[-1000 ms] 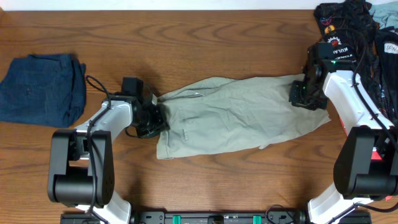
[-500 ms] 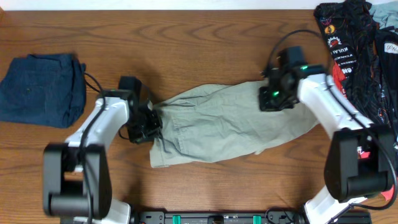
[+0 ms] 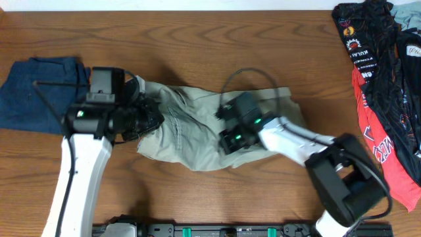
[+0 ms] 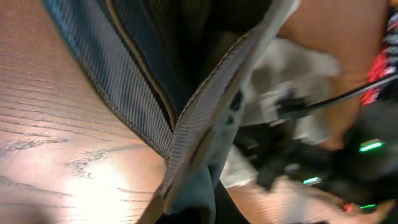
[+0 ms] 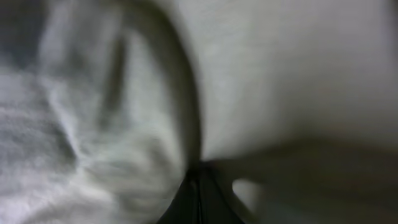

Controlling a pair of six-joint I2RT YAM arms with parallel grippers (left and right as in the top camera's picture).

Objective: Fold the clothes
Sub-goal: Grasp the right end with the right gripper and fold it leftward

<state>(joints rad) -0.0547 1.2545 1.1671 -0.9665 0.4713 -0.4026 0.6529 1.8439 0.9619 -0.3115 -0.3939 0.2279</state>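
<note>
My right gripper holds the leg end, which would fall short of the waistband end if released now. It needs to keep holding and move about 7 cm to the left and about 3 cm back toward my base first, then let go.
The khaki-tan trousers (image 3: 191,128) lie bunched in the middle of the table, their right end doubled over toward the left. My left gripper (image 3: 146,122) is shut on the waistband end; the left wrist view shows the pale striped waistband lining (image 4: 205,106) hanging from the jaws. My right gripper (image 3: 231,139) is shut on the leg end, low over the middle of the trousers. The right wrist view is filled with blurred pale cloth (image 5: 124,124) pinched at the closed jaws (image 5: 199,180).
Folded dark blue jeans (image 3: 39,92) lie at the left edge, just beyond my left arm. A pile of black and red garments (image 3: 378,79) covers the right side. Bare wood table (image 3: 217,39) lies behind and in front of the trousers.
My right gripper has carried the leg end far to the left, over the trousers' middle. My left gripper has lifted and shifted the waistband end left. The trousers are now shorter and bunched.
</note>
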